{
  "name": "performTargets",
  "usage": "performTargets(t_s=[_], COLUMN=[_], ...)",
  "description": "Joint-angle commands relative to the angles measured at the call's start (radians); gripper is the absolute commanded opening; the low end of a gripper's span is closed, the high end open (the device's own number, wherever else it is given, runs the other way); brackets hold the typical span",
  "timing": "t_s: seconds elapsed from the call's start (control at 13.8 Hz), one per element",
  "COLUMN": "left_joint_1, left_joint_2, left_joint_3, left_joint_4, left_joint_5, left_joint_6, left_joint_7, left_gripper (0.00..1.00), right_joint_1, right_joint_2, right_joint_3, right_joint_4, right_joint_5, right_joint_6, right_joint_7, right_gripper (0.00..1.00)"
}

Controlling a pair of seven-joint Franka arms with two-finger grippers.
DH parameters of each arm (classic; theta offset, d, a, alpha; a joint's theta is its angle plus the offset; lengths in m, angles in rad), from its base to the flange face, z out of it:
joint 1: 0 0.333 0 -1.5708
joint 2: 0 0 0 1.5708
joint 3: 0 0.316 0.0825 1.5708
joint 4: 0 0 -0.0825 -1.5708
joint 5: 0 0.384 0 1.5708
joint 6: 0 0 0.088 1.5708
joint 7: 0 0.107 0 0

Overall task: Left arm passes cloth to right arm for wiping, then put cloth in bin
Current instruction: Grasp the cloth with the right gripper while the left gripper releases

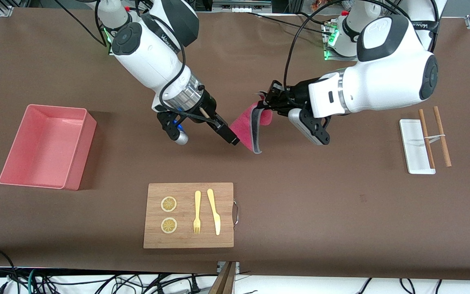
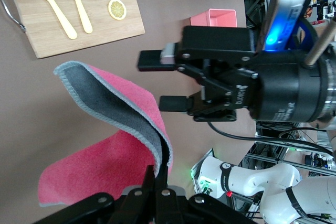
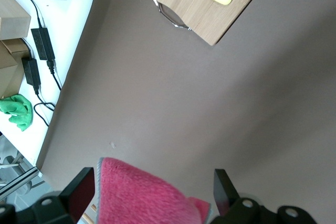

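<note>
My left gripper holds one edge of the cloth. My right gripper should grab the cloth by its loose end (image 1: 240,127) (image 3: 147,187) next.
The magenta-pink cloth (image 1: 245,126) with its dark grey reverse hangs in the air over the middle of the table. My left gripper (image 1: 264,101) is shut on one edge of it; the left wrist view shows the closed fingertips (image 2: 157,169) pinching the cloth (image 2: 105,166). My right gripper (image 1: 233,134) is open at the cloth's other end. In the right wrist view the cloth (image 3: 142,195) lies between the spread fingers of that gripper (image 3: 153,182). It also shows open in the left wrist view (image 2: 160,82). The salmon-pink bin (image 1: 84,151) stands at the right arm's end.
A wooden cutting board (image 1: 188,241) with a fork, a knife and two lemon slices lies nearer the front camera than the cloth. A white rack (image 1: 414,143) with two wooden rods (image 1: 441,134) lies at the left arm's end.
</note>
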Motion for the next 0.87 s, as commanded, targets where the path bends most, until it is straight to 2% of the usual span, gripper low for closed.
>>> performTargets(t_s=[0.0,0.07,0.14,0.22,0.29,0.43,0.51,0.8], left_joint_1=[-0.012,-0.032,-0.063,-0.072,-0.074,-0.071,-0.069,-0.064], left_joint_2=[0.013,0.015,0.015,0.016,0.018,0.018,0.018,0.018], left_joint_3=[0.004,0.0,0.0,0.001,0.001,0.001,0.001,0.001], left_joint_4=[0.025,0.025,0.024,0.021,0.019,0.019,0.019,0.018], left_joint_5=[-0.041,-0.063,-0.075,-0.072,-0.069,-0.069,-0.069,-0.069], left_joint_6=[0.009,0.049,0.096,0.124,0.124,0.123,0.123,0.121], left_joint_7=[-0.002,-0.002,-0.004,-0.004,-0.001,0.003,0.003,0.007], left_gripper=[0.0,0.0,0.0,0.0,0.0,0.0,0.0,0.0], right_joint_1=[0.022,0.025,0.027,0.026,0.026,0.024,0.021,-0.002], right_joint_2=[0.035,0.041,0.041,0.041,0.042,0.041,0.039,0.033], right_joint_3=[0.001,0.001,0.001,0.001,0.001,0.001,-0.001,-0.007], right_joint_4=[0.032,0.032,0.032,0.032,0.032,0.032,0.032,0.034], right_joint_5=[-0.021,-0.021,-0.023,-0.023,-0.021,-0.021,-0.021,-0.02], right_joint_6=[0.028,0.036,0.036,0.036,0.036,0.036,0.036,0.031], right_joint_7=[0.026,0.026,0.026,0.025,0.022,0.017,0.014,0.004], right_gripper=[1.0,1.0,0.91,0.66,0.36,0.07,0.0,0.0])
